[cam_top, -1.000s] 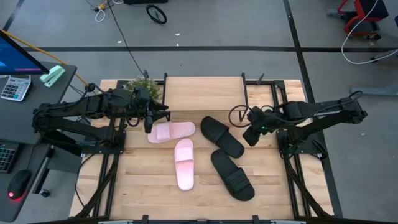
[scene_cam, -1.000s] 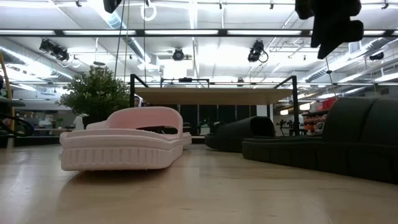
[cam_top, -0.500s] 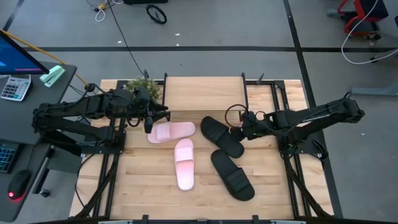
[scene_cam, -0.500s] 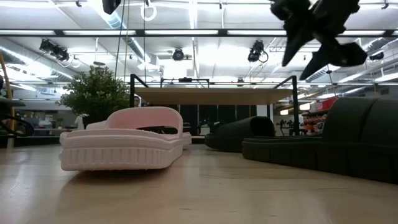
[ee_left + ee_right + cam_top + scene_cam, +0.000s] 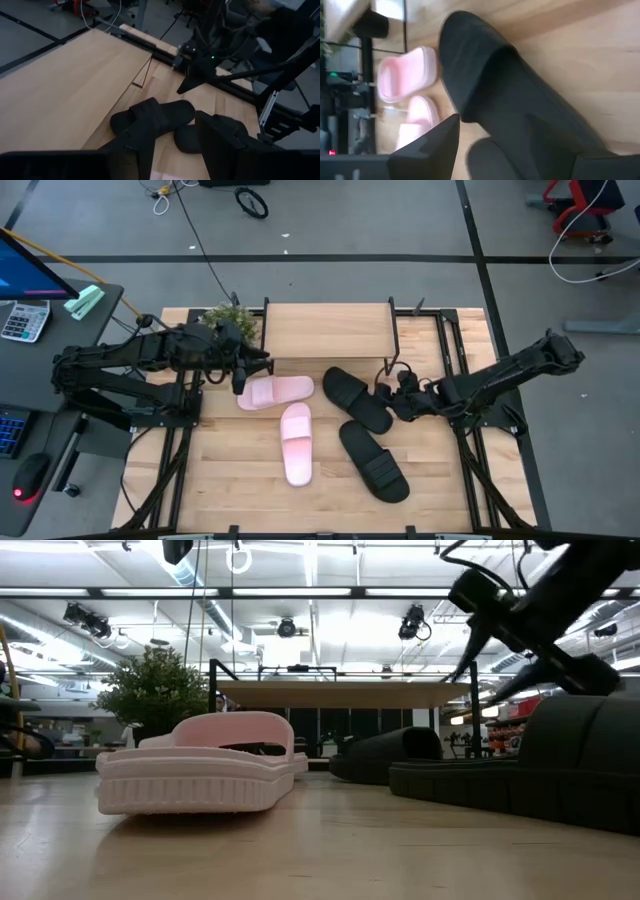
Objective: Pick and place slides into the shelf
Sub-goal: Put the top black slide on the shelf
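Note:
My right gripper grabs the far black slide by its heel end [image 5: 380, 420] next, to move the slide into the shelf [image 5: 328, 330].
Two pale pink slides [image 5: 275, 392] [image 5: 297, 442] and two matte black slides [image 5: 357, 398] [image 5: 373, 460] lie sole-down on the tabletop in front of the shelf [image 5: 328, 330]. My right gripper [image 5: 388, 392] is open and slants down above the right end of the far black slide [image 5: 520, 110]; its fingers [image 5: 427, 145] hover over that slide without touching it. In the low view it [image 5: 480, 685] hangs above the black slides [image 5: 540, 770]. My left gripper [image 5: 240, 377] is open and waits high above the table.
A small potted plant [image 5: 230, 320] stands at the shelf's left end, close to my left arm. The shelf's thin black legs [image 5: 393, 340] rise just beyond my right gripper. Bare slatted tabletop [image 5: 230, 480] lies toward the near edge.
My right gripper has come down and moved toward the table's left, to above the far black slide's right end, tipping from pointing down to a low slant as its arm stretched out. The slides have stayed put.

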Robot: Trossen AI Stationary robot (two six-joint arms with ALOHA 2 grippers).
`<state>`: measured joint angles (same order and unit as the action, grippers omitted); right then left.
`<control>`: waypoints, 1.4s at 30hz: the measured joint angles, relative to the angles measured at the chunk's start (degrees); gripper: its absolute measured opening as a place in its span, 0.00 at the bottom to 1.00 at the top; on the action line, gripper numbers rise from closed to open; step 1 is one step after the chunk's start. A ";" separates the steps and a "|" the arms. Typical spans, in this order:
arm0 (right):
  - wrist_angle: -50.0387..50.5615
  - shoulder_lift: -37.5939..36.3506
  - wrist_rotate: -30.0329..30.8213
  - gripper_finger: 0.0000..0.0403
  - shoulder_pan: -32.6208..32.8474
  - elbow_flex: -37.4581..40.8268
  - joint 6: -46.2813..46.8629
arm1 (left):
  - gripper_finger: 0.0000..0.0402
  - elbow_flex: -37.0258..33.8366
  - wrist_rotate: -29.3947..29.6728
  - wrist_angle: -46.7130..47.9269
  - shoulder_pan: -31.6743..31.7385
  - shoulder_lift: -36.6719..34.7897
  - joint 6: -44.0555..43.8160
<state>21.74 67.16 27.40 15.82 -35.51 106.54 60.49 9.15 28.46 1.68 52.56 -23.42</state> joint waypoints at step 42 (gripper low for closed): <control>-10.61 -0.02 -9.27 0.56 4.23 15.93 2.54 | 0.33 0.00 0.02 0.99 0.01 0.00 -0.03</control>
<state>11.13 67.13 18.13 20.05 -19.58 109.08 60.49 9.16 29.45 1.69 52.56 -23.44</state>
